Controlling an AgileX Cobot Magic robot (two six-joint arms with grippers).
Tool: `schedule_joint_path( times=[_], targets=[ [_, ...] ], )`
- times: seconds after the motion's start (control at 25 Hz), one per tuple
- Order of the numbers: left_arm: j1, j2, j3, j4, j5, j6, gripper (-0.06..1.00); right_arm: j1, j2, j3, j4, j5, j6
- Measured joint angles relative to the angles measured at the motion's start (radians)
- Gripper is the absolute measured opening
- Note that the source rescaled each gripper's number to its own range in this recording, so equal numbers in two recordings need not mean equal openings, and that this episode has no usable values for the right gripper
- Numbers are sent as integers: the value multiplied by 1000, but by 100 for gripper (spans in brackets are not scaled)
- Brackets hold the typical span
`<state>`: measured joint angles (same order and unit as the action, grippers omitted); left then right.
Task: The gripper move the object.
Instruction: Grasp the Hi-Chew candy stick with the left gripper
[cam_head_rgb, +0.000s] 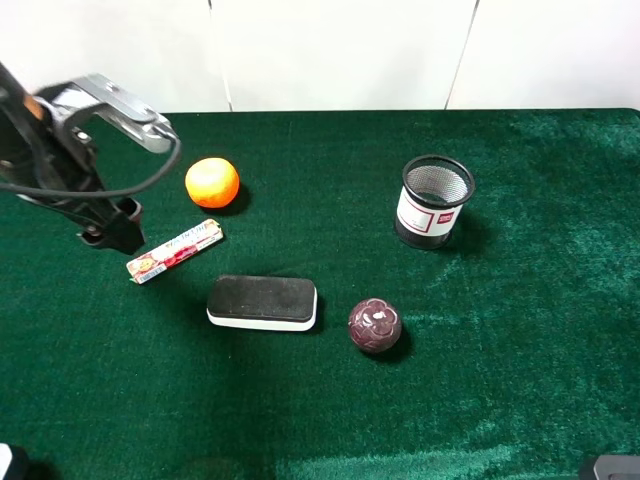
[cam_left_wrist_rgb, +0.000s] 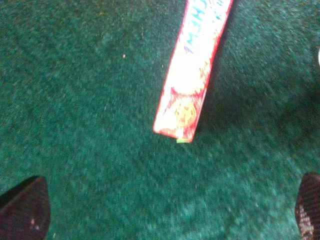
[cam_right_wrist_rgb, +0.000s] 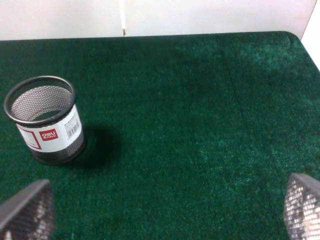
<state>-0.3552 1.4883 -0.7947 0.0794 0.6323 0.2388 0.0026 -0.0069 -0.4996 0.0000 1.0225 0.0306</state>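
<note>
My left gripper should grab the slim white-and-red roll next. It should hold the roll by its lettered middle (cam_head_rgb: 178, 250) (cam_left_wrist_rgb: 198, 37) to move it.
The object is a slim roll (cam_head_rgb: 175, 251) in a white wrapper with red print. It lies flat on the green cloth at the left, pointing diagonally. My left gripper (cam_head_rgb: 112, 232) hangs just left of the roll's lower end, well above the cloth. In the left wrist view the roll (cam_left_wrist_rgb: 192, 70) lies ahead of the open, empty left gripper (cam_left_wrist_rgb: 167, 210), whose dark fingertips (cam_left_wrist_rgb: 25, 207) stand wide apart and clear of it. My right gripper (cam_right_wrist_rgb: 165, 210) is open and empty above bare cloth.
An orange (cam_head_rgb: 212, 182) sits just behind the roll. A black-and-white eraser block (cam_head_rgb: 262, 302) lies in front of it, to the right. A dark red ball (cam_head_rgb: 374, 325) sits beside the eraser. A black mesh pen cup (cam_head_rgb: 434, 201) stands at the right, also in the right wrist view (cam_right_wrist_rgb: 46, 120).
</note>
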Motion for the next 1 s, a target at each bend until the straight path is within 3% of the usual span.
schedule_joint_path(
  times=[0.52, 1.0],
  targets=[
    [-28, 235, 0, 26, -247, 1, 98, 0, 0, 0, 0, 0, 0],
    [-43, 351, -1, 25, -401, 1, 96, 0, 0, 0, 0, 0, 0]
  ],
)
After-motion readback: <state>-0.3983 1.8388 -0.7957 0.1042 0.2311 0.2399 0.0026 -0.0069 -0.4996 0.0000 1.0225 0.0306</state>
